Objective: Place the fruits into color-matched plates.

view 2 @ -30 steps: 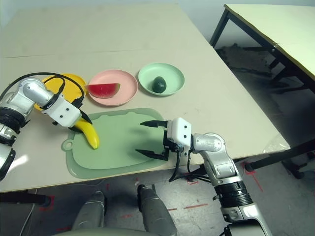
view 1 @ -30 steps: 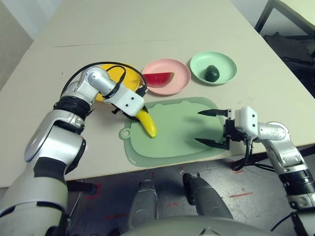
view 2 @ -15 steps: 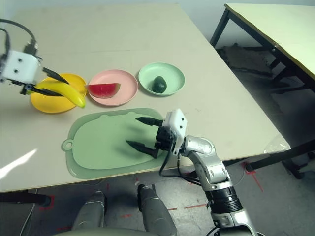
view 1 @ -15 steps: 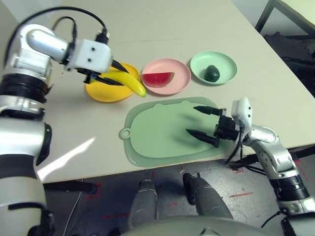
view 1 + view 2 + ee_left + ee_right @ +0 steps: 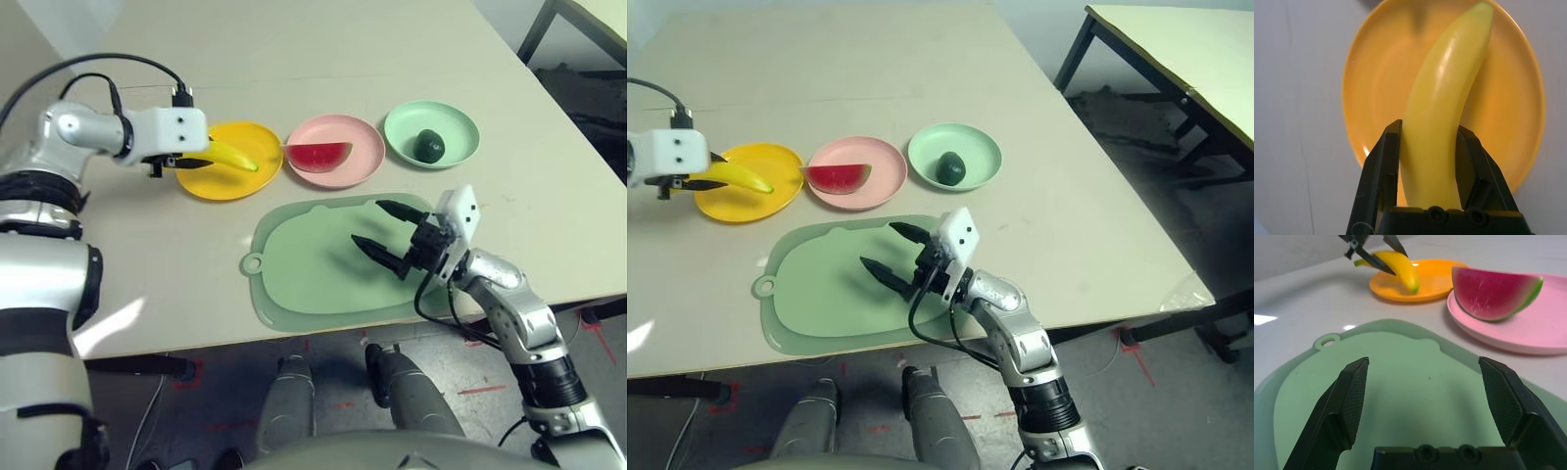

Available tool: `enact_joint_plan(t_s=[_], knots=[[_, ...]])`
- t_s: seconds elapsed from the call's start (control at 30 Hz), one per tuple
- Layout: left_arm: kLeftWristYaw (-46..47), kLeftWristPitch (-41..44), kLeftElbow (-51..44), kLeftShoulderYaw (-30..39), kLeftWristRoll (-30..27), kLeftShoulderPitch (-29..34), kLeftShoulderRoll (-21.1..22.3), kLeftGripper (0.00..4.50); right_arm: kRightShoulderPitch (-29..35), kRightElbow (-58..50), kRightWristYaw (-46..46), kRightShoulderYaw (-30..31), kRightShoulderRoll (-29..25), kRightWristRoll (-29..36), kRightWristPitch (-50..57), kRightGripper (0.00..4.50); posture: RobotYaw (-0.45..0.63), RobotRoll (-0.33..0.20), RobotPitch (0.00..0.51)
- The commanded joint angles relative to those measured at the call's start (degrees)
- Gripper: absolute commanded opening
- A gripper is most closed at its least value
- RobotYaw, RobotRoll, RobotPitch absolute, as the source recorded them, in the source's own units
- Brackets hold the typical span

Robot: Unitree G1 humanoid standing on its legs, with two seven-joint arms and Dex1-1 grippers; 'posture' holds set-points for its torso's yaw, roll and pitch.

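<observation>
My left gripper should open now, because the yellow banana is low inside the yellow plate's rim and would lie there.
My left gripper (image 5: 196,163) is shut on one end of the yellow banana (image 5: 233,157). It holds the banana over the yellow plate (image 5: 227,184), with the free end low above the plate's middle. In the left wrist view the black fingers (image 5: 1382,166) clamp the banana (image 5: 1442,107) above the yellow plate (image 5: 1515,98). The watermelon wedge (image 5: 317,155) lies in the pink plate (image 5: 358,137). The dark green avocado (image 5: 428,145) lies in the mint plate (image 5: 456,122). My right gripper (image 5: 368,223) hovers open and holds nothing, low over the green mat (image 5: 304,279).
The green mat lies near the table's front edge, with a small tab loop (image 5: 253,264) at its left end. The three plates stand in a row behind it. A black-framed second table (image 5: 1176,39) stands to the right, across a gap of floor.
My left arm has lifted the banana off the mat's left part and carried it back and left over the yellow plate. The open right gripper has moved left over the mat.
</observation>
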Motion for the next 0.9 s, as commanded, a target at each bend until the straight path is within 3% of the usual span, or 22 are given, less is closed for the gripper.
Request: enact_joint_plan(t_s=[0.03, 0.07, 0.37, 0.53, 0.63, 0.7, 0.8, 0.9], knots=[[6.9, 0.1, 1.2, -1.8, 4.7, 0.0, -0.3, 1.60, 1.2, -1.2, -0.5, 0.2, -0.2, -0.4, 0.2, 4.50, -0.08, 0.000, 0.219], [8.2, 0.2, 1.4, -2.2, 5.4, 0.0, -0.5, 1.60, 1.4, -1.3, -0.6, 0.2, -0.3, -0.4, 0.1, 4.50, -0.08, 0.000, 0.219], [13.3, -2.0, 1.8, -1.9, 8.5, -0.5, 0.3, 4.47, 0.8, -0.1, -0.3, 0.0, -0.7, -0.4, -0.2, 4.50, -0.08, 0.000, 0.219], [12.7, -4.9, 1.2, 1.0, 5.6, -0.8, 1.6, 4.47, -0.3, 1.5, -0.1, -0.5, -1.1, -0.9, -1.1, 4.50, -0.05, 0.000, 0.217], [7.5, -5.3, 0.1, 9.0, -4.1, 0.4, 1.7, 4.47, -2.5, 5.0, -1.0, -3.3, -3.0, -2.3, -3.0, 4.50, -0.04, 0.000, 0.213], [1.1, -1.1, -1.7, 18.2, -15.6, 2.2, 0.5, 4.47, -4.7, 8.4, -2.8, -6.5, -4.0, -2.3, -3.8, 4.50, -0.04, 0.000, 0.211], [-4.4, 16.5, -11.0, 35.1, -36.8, 6.5, -2.3, 4.47, -8.1, 14.1, -5.6, -10.5, -4.4, -2.5, -5.6, 4.50, -0.04, 0.000, 0.207], [-0.8, 31.2, -30.1, 44.4, -48.0, 17.9, -3.2, 4.47, -10.6, 19.2, -7.6, -12.9, -4.3, -3.3, -7.9, 4.50, -0.04, 0.000, 0.207]])
